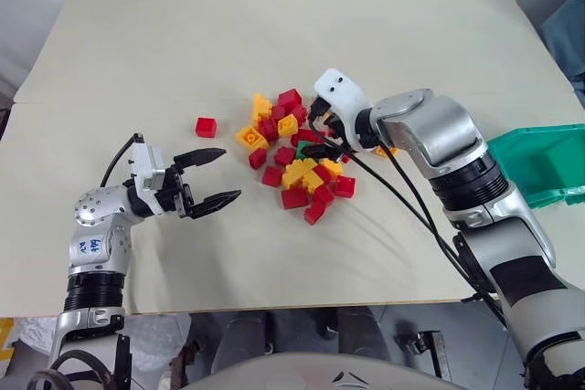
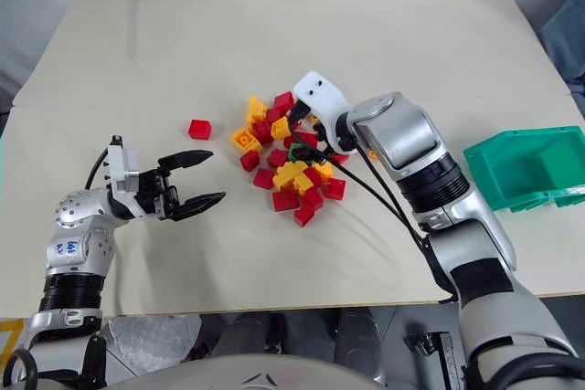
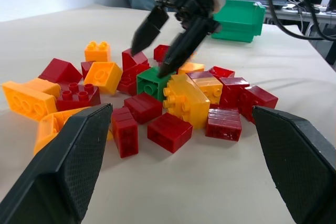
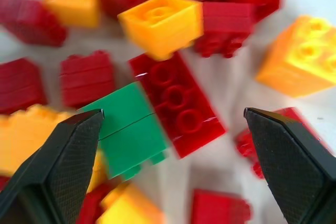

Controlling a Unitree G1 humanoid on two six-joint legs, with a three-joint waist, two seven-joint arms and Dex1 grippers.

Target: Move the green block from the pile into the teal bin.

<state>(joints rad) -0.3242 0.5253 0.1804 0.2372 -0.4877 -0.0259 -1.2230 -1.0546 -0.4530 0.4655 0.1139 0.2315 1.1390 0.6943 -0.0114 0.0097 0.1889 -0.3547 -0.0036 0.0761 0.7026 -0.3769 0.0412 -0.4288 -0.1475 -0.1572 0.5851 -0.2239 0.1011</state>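
Observation:
My right gripper lowers next, before closing on the green block [image 4: 128, 129]. My fingers are above the block, the red brick [image 4: 177, 103] between them too, so closing now would miss.
The green block [image 4: 131, 129] lies in the pile [image 1: 292, 162] of red and yellow-orange bricks at the table's middle, wedged between a red brick and a yellow one; the left wrist view shows the green block [image 3: 154, 82] too. My right gripper [image 3: 152, 59] hangs open over the pile, angled down, its fingertips just above the green block and apart from it. One of its fingers [image 4: 63, 166] is over the block's edge. My left gripper [image 1: 228, 173] is open and empty, level, left of the pile and pointing at it. The teal bin [image 1: 539, 166] stands at the table's right edge.
A lone red brick [image 1: 206, 126] lies left of the pile, beyond my left gripper. Black cables [image 1: 402, 194] trail from my right wrist back along the arm, to the right of the pile. The table's near edge runs just behind both arms.

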